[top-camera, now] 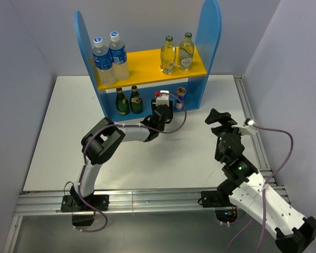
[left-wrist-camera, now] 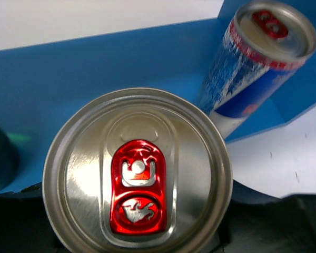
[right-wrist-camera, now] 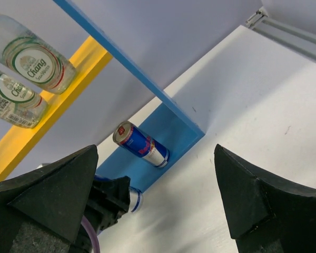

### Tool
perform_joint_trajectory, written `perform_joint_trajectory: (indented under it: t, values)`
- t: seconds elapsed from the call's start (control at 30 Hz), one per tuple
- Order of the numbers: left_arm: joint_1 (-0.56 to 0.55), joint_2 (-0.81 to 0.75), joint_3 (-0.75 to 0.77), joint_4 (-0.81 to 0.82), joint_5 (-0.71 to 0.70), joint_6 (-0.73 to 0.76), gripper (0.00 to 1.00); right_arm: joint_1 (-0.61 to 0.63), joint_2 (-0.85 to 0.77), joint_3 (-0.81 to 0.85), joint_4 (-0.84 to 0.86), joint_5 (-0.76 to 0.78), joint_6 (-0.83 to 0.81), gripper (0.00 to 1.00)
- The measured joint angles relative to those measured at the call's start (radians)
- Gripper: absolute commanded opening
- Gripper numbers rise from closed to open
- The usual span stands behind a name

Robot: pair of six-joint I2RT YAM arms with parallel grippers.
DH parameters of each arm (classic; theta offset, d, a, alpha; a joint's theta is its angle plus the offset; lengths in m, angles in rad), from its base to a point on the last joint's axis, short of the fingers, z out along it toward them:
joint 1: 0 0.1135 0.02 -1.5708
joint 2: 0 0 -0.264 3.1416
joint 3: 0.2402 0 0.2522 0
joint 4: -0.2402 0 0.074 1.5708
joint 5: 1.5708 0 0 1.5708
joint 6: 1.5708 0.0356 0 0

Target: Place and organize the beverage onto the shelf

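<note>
The second can, at the shelf's front edge, needs my left gripper to move it about 6 cm outward and about 2 cm down onto the free blue base beside the first can before opening.
The shelf [top-camera: 210, 31] stands at the back of the table. Its yellow upper board [top-camera: 145, 62] holds two clear glass bottles [top-camera: 168, 55] of colourless liquid on the right. Two dark green bottles [top-camera: 128, 101] stand at the left of the lower level, and one can [top-camera: 180, 98] stands at the right. My left gripper [top-camera: 160, 108] is shut on a second can [left-wrist-camera: 137, 174], holding it upright at the front edge of the blue base, left of the first can [left-wrist-camera: 258, 58]. My right gripper [top-camera: 224, 124] is open and empty, over the table right of the shelf.
Two plastic water bottles with blue caps [top-camera: 109, 57] stand on the left of the upper board. The right blue side panel [right-wrist-camera: 131, 74] is close to my right gripper [right-wrist-camera: 155, 211]. A metal rail [top-camera: 250, 126] runs along the table's right edge.
</note>
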Motion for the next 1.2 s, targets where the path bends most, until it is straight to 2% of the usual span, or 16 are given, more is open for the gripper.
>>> perform_joint_trajectory:
  t: [0.1,0.63,0.9,0.93,0.97,1.03,1.07,1.2]
  values:
    - [0.008,0.032,0.048,0.006,0.002,0.013,0.00,0.000,-0.035,-0.023,-0.014,-0.001,-0.002,0.97]
    - [0.039,0.185,0.234,0.002,0.018,0.045,0.00,0.002,0.006,-0.048,-0.022,-0.031,-0.002,0.97]
    - [0.048,0.251,0.317,-0.018,0.014,0.049,0.11,0.002,0.005,-0.065,-0.008,-0.041,-0.002,0.97]
    - [0.049,0.258,0.325,-0.018,0.013,0.049,0.14,0.002,0.005,-0.067,-0.007,-0.041,-0.002,0.97]
    - [0.050,0.262,0.333,-0.018,0.012,0.049,0.26,0.002,0.005,-0.067,-0.007,-0.042,-0.002,0.97]
    - [0.052,0.269,0.343,-0.019,0.011,0.050,0.41,0.002,0.005,-0.067,-0.005,-0.043,-0.002,0.97]
    - [0.053,0.269,0.343,-0.019,0.011,0.052,0.56,0.002,0.005,-0.067,-0.003,-0.043,-0.002,0.97]
    - [0.055,0.275,0.350,-0.018,0.000,0.061,0.78,0.002,0.005,-0.067,-0.002,-0.044,-0.002,0.97]
